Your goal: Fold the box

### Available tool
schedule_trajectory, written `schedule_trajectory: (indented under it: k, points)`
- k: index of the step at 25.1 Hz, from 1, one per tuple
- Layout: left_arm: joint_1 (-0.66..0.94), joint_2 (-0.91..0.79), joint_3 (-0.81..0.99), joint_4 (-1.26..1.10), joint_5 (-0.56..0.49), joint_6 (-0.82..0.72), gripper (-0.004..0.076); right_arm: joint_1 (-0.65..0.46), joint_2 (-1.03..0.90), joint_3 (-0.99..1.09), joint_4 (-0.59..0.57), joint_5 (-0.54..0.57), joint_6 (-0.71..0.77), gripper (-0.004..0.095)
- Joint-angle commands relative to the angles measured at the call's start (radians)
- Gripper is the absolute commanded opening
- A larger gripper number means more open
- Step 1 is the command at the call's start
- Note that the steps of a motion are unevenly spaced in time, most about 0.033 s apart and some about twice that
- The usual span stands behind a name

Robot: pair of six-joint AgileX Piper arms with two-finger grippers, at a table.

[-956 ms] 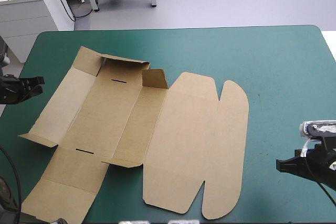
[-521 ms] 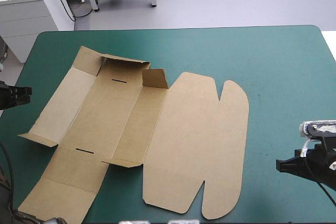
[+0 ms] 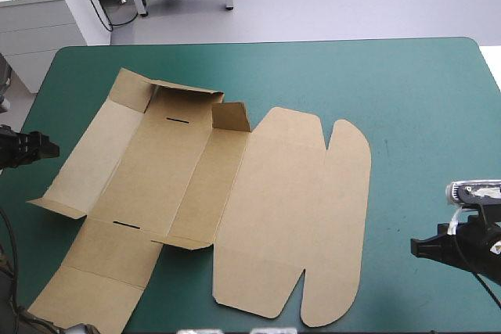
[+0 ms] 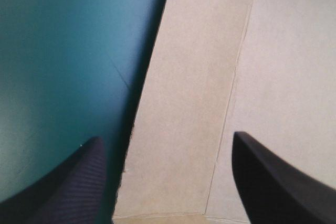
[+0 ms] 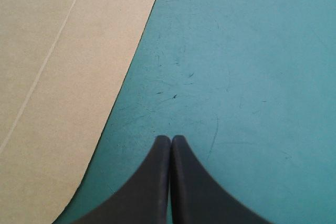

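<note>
I need to grab the free edge of the box's raised side panel with my left gripper next, because the box's slotted base lies flat on the table.
The brown box lies as a cut sheet on the teal-green cover, mostly flat. Its rounded lid panels point right, and small flaps stand raised at its far left end. My left gripper hovers at the table's left edge, just off the box's left side panel. In the left wrist view the left gripper is open, with that panel's edge under the gap and nothing held. My right gripper sits shut near the front right, clear of the lid. In the right wrist view the right gripper rests over bare cover beside the lid's curved edge.
The box's near-left flap reaches the table's front left corner. Teal-green cover shows right of the box and along the far edge. A white cabinet stands beyond the far left corner.
The left gripper drew back toward the table's left edge, then came slightly forward and nearer the front, and its fingers opened. The right gripper and the box have not moved.
</note>
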Motion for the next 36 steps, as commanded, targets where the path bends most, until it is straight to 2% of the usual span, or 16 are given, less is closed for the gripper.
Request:
schedule_trajectory:
  k: [1, 7, 11, 13, 15, 28, 36]
  points:
    - [0.001, -0.012, -0.032, -0.042, 0.004, 0.002, 0.0526, -0.007, 0.003, -0.027, 0.022, -0.035, -0.007, -0.0019]
    - [0.001, 0.127, -0.037, -0.038, 0.009, 0.12, 0.0525, -0.007, 0.003, -0.027, 0.028, -0.024, -0.007, -0.0019]
    - [0.001, 0.182, -0.11, -0.04, 0.011, 0.17, 0.0525, -0.007, 0.003, -0.027, 0.095, -0.007, -0.007, -0.0019]
    - [0.001, 0.213, -0.141, -0.043, 0.051, 0.19, 0.0525, -0.007, 0.003, -0.027, 0.101, 0.004, -0.007, -0.0019]
    - [-0.007, 0.239, -0.148, -0.043, 0.09, 0.19, 0.0525, -0.007, 0.003, -0.027, 0.101, 0.006, -0.007, -0.0019]
    - [-0.175, 0.266, -0.148, -0.038, 0.09, 0.162, 0.0524, -0.007, 0.003, -0.027, 0.097, 0.013, -0.032, -0.0019]
    - [-0.242, 0.251, -0.103, -0.038, 0.092, 0.104, 0.0456, -0.007, 0.003, -0.027, 0.095, 0.013, -0.07, -0.0019]
